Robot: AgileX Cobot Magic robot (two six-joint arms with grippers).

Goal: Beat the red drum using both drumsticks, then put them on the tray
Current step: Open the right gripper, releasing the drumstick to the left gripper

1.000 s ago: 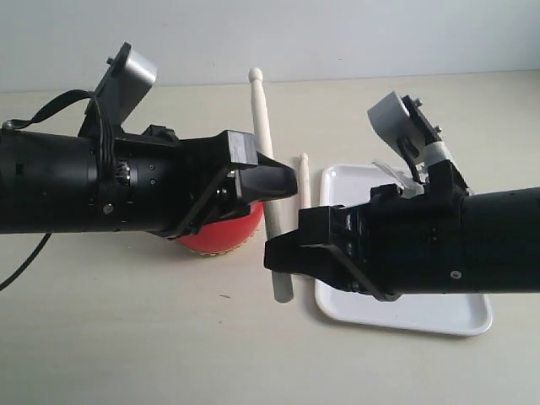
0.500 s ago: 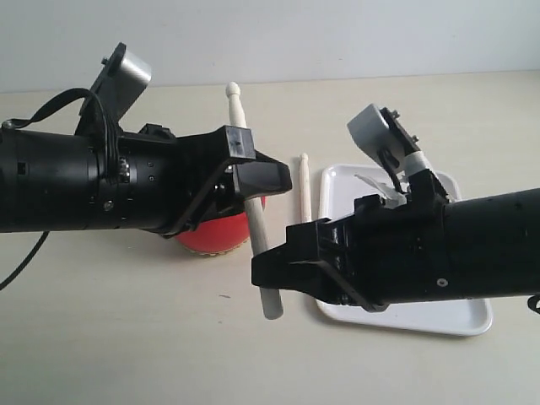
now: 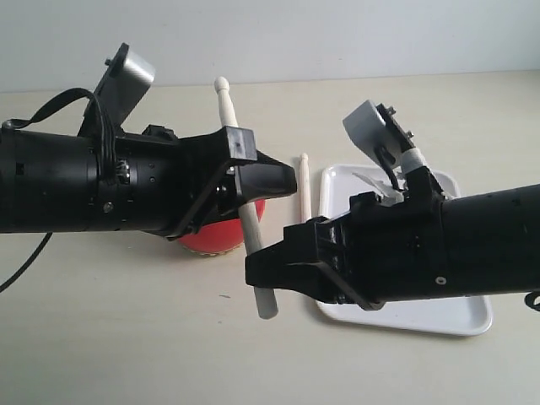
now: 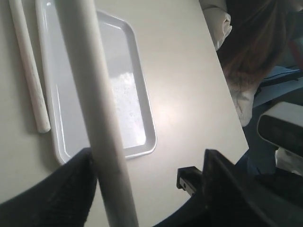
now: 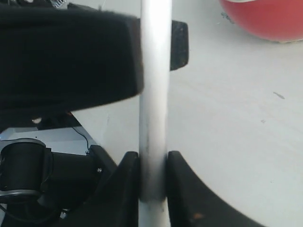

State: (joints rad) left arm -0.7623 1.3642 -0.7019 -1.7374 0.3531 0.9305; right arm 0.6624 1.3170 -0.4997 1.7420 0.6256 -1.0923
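The drumstick's rounded tip should stay free to beat the red drum, so my left gripper needs to take the drumstick by its body.
My right gripper is shut on one drumstick near its butt end. That stick slants up and to the left, its rounded tip above my left arm. My left gripper stands open around the same drumstick, which rests against one finger. The red drum sits on the table, mostly hidden behind my left gripper. A second drumstick lies on the table along the left rim of the white tray.
Both black arms crowd the middle of the beige table. A black cable hangs at the far left. A small dark mark lies in front of the drum. Past the table's edge, the left wrist view shows a grey camera housing.
My right gripper has shifted left with the drumstick, whose tip has swung left and now leans more. The left arm has hardly moved. The stick on the table has stayed put.
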